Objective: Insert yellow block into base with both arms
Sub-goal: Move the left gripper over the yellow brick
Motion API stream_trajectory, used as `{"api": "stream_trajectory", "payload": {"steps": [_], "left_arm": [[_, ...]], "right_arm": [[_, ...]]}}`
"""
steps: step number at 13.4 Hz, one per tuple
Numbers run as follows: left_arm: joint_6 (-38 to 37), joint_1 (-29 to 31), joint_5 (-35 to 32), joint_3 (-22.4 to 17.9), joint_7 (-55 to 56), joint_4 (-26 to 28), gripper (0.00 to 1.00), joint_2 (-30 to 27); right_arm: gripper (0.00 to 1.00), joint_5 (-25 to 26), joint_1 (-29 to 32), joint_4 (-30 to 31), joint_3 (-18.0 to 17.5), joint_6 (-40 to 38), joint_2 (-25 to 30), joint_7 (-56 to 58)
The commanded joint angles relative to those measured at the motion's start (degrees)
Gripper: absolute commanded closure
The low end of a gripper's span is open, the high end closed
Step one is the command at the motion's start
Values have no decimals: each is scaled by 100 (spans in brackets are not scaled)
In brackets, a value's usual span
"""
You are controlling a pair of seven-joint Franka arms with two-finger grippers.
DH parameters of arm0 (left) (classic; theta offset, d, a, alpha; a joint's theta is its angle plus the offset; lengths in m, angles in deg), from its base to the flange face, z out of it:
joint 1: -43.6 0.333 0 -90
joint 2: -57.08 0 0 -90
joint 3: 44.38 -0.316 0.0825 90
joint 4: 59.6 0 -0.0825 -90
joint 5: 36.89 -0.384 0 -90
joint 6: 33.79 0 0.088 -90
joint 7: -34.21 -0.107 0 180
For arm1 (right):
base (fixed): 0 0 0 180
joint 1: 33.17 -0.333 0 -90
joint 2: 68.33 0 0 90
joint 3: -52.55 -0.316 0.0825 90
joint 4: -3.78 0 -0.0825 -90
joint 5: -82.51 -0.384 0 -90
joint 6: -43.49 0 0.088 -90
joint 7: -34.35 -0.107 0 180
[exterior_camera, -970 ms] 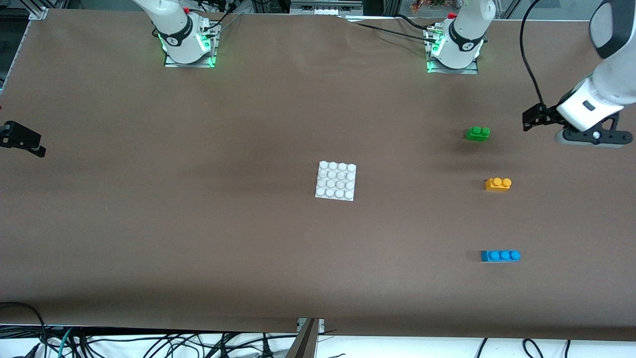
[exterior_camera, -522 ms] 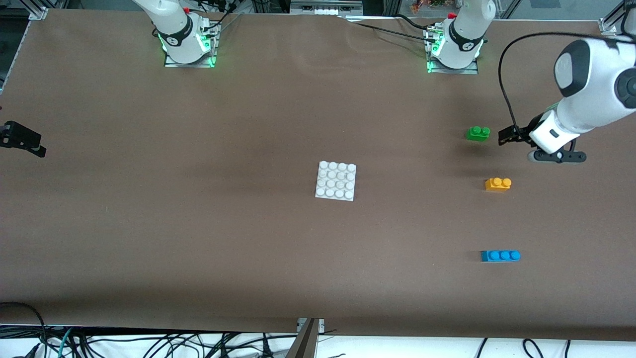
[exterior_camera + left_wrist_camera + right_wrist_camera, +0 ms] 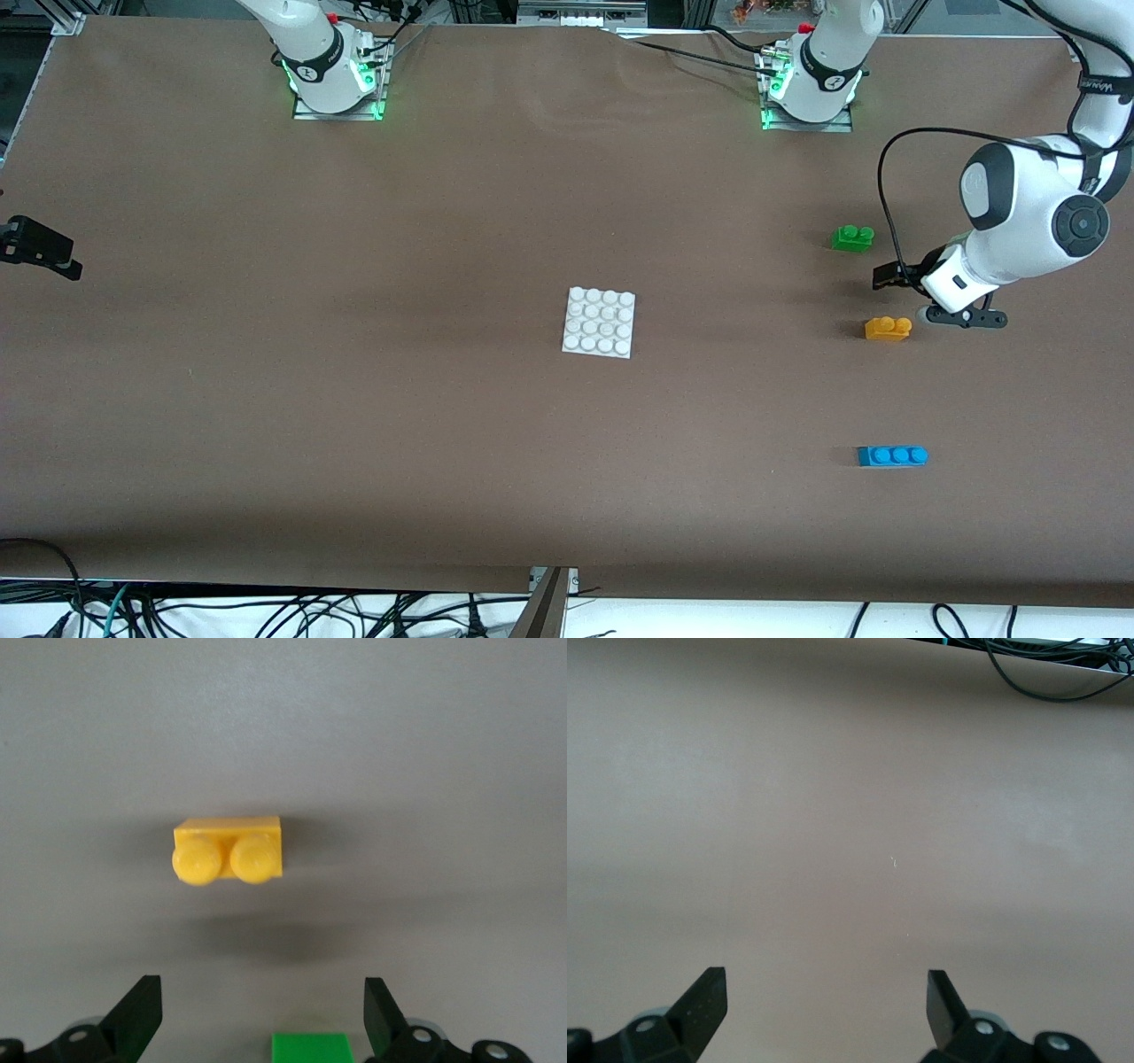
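My left gripper should next insert the yellow block point(image 3: 888, 329) into the white studded base, so it should grab the block by its short ends.
The yellow block point(image 3: 888, 329) lies on the table toward the left arm's end, studs up; it also shows in the left wrist view point(image 3: 229, 850). The white studded base point(image 3: 601, 322) lies at the table's middle with nothing on it. My left gripper point(image 3: 895, 276) is open and empty over the table between the green brick and the yellow block; in its wrist view point(image 3: 260, 983) the block lies ahead of the fingertips, outside them. My right gripper point(image 3: 40, 248) waits open and empty at the right arm's end of the table, over bare table point(image 3: 826, 974).
A green two-stud brick point(image 3: 852, 237) lies farther from the front camera than the yellow block and shows between the left fingers point(image 3: 310, 1047). A blue three-stud brick point(image 3: 892, 455) lies nearer to the camera. Cables hang along the table's front edge.
My left arm has come down almost straight, and its gripper is still well above the table, between the green brick and the yellow block. The right arm and the bricks have not moved.
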Motion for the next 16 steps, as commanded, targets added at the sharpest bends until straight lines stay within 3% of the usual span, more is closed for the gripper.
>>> {"api": "stream_trajectory", "payload": {"steps": [1, 11, 16], "left_arm": [[167, 82, 155, 16, -241, -231, 0, 397], [1011, 100, 85, 7, -302, -345, 0, 1031], [1020, 100, 76, 7, -312, -547, 0, 1207]], "right_arm": [[0, 21, 39, -93, -34, -118, 3, 88], [0, 21, 31, -93, -34, -109, 3, 88], [0, 3, 22, -93, -34, -118, 3, 88]]}}
